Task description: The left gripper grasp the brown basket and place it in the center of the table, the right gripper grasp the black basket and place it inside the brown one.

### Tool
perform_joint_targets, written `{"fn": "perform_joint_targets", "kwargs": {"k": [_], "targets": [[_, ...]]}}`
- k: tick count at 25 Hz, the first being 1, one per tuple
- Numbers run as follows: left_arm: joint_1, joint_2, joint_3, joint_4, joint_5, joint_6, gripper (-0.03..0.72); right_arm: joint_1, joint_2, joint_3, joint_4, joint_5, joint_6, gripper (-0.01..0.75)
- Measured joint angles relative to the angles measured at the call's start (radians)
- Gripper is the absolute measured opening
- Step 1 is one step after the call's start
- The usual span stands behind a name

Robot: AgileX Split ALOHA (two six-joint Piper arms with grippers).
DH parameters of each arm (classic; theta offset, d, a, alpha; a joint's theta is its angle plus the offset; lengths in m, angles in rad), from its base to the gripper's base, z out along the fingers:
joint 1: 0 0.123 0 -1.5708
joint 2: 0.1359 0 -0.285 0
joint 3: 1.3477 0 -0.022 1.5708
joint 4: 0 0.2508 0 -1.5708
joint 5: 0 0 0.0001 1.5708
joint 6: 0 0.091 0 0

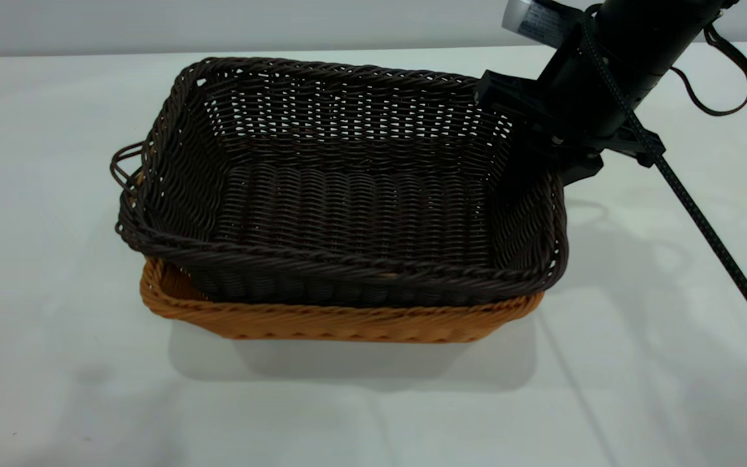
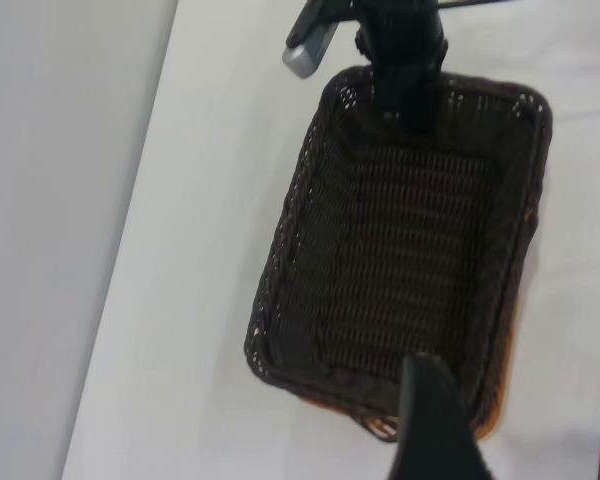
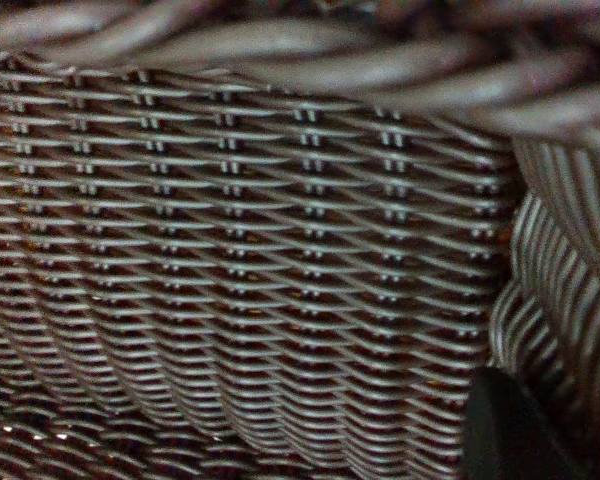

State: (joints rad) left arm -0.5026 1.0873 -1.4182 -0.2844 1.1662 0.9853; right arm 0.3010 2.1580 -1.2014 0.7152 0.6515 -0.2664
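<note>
My right gripper is ready to open, because the black basket's lower part (image 1: 332, 289) sits inside the brown basket's rim (image 1: 347, 311) and the black basket would stay nested.
The black basket (image 1: 347, 188) sits nested in the brown basket (image 1: 347, 321) in the middle of the white table (image 1: 56, 363). Its rim stands well above the brown rim, and its left end overhangs. My right gripper (image 1: 532, 162) is at the black basket's right short end, closed over the wall there. In the right wrist view one finger (image 3: 510, 430) lies against the dark weave (image 3: 240, 260); the other is hidden behind it. My left gripper (image 2: 520, 430) is out of the exterior view. It hangs closed above the near end of the baskets (image 2: 410, 250), touching neither.
The right arm's braided cable (image 1: 704, 220) runs down to the right over the table. The table's edge and a grey wall (image 2: 50, 240) show in the left wrist view. White tabletop lies all round the baskets.
</note>
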Motion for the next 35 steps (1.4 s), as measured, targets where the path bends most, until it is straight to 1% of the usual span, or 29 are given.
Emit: {"fn": "perform_joint_targets", "kwargs": {"k": [2,4,6,10,14,16,17,19,21,27,31,35], "targets": [[0.0,0.0,0.001,0.017,0.0,0.0,0.407,0.0,0.0,-0.001,-0.011,0.001,0.001,0.094],[0.0,0.0,0.001,0.026,0.0,-0.001,0.407,0.0,0.0,-0.001,-0.014,0.003,0.001,0.114],[0.0,0.0,0.001,0.029,0.0,-0.001,0.407,0.0,0.0,-0.001,-0.014,0.005,0.001,0.154],[0.0,-0.004,0.001,0.037,0.0,0.0,0.407,0.0,0.0,-0.003,-0.016,0.04,-0.011,0.314],[0.0,-0.033,0.001,0.096,0.0,-0.011,0.406,0.0,-0.035,-0.004,-0.051,0.1,-0.045,0.467],[0.0,-0.053,0.001,0.145,0.0,-0.043,0.406,0.0,-0.078,-0.004,-0.082,0.113,-0.051,0.524],[0.0,-0.065,0.001,0.169,0.0,-0.06,0.406,0.0,-0.102,-0.004,-0.097,0.117,-0.052,0.54],[0.0,-0.091,0.001,0.217,0.0,-0.11,0.405,0.0,-0.165,-0.004,-0.137,0.124,-0.049,0.561],[0.0,-0.118,0.001,0.267,0.0,-0.167,0.405,0.0,-0.25,-0.004,-0.186,0.143,-0.025,0.566],[0.0,-0.224,0.001,0.411,0.0,-0.431,0.405,0.0,-0.578,-0.003,-0.253,0.254,0.024,0.566],[0.0,-0.295,0.001,0.459,0.0,-0.597,0.405,0.0,-0.817,-0.003,-0.337,0.339,0.091,0.566],[0.0,-0.345,0.001,0.463,0.0,-0.741,0.405,0.0,-1.029,-0.002,-0.451,0.446,0.182,0.568]]}}
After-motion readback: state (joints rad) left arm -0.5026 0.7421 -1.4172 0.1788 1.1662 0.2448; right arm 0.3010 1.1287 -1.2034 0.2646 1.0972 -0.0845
